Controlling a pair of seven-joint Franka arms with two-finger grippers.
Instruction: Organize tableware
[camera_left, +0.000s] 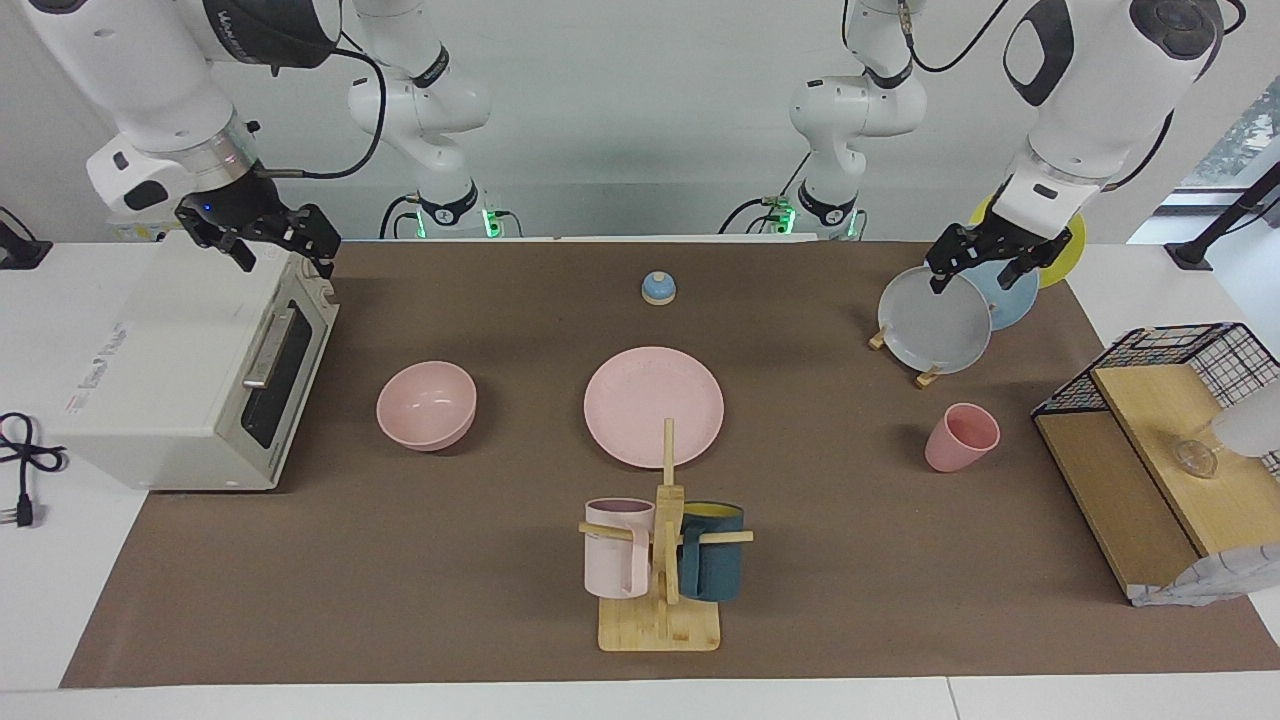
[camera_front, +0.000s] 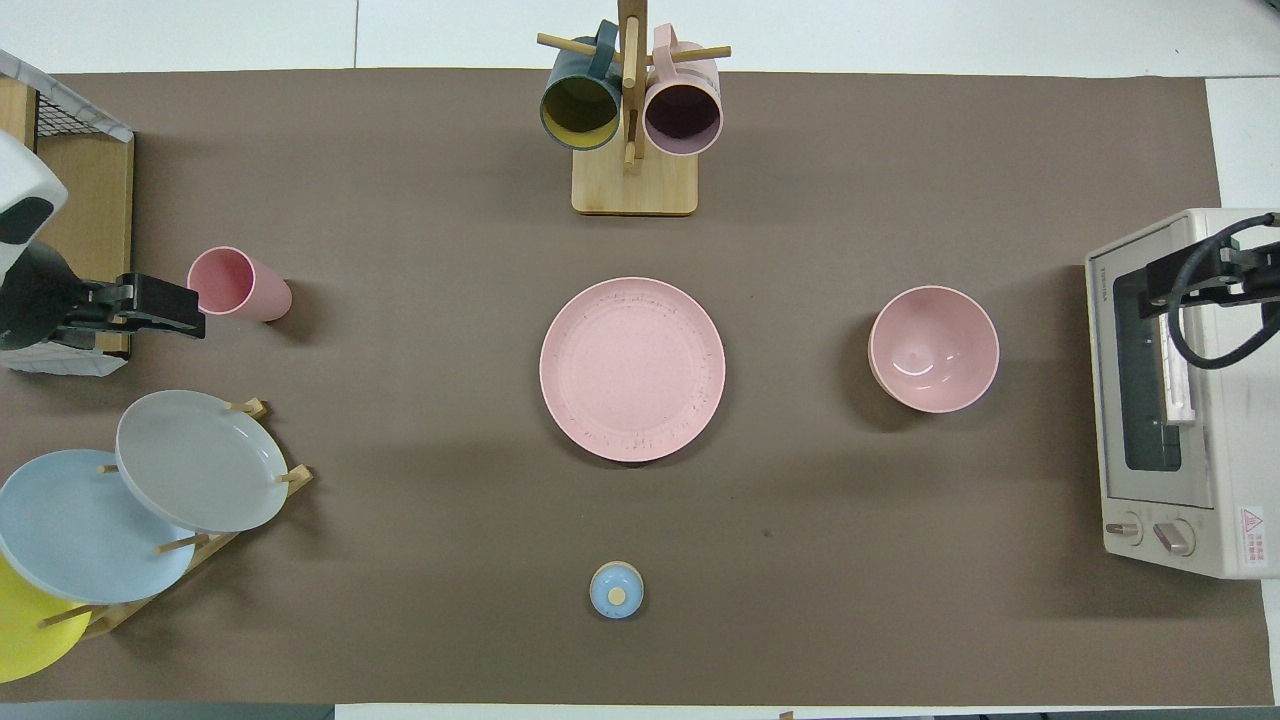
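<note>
The pink bowl is far wider than my open fingers, so my right gripper should next grab it by its thin rim (camera_front: 872, 358).
The salmon-pink plate (camera_left: 653, 405) (camera_front: 632, 369) lies flat in the middle of the brown mat. The matching bowl (camera_left: 426, 404) (camera_front: 934, 348) stands upright beside it toward the right arm's end. The small pink cup (camera_left: 961, 437) (camera_front: 238, 284) stands upright toward the left arm's end. My left gripper (camera_left: 980, 272) (camera_front: 165, 310) hangs raised by the plate rack, open and empty, apart from the cup. My right gripper (camera_left: 283, 255) (camera_front: 1200, 275) hangs open and empty over the toaster oven.
A white toaster oven (camera_left: 180, 370) (camera_front: 1180, 390) sits at the right arm's end. A rack of grey (camera_left: 935, 320), blue and yellow plates and a wire shelf (camera_left: 1150, 440) stand at the left arm's end. A mug tree (camera_left: 662, 560) stands farther out than the plate. A blue bell (camera_left: 658, 288) sits nearer the robots.
</note>
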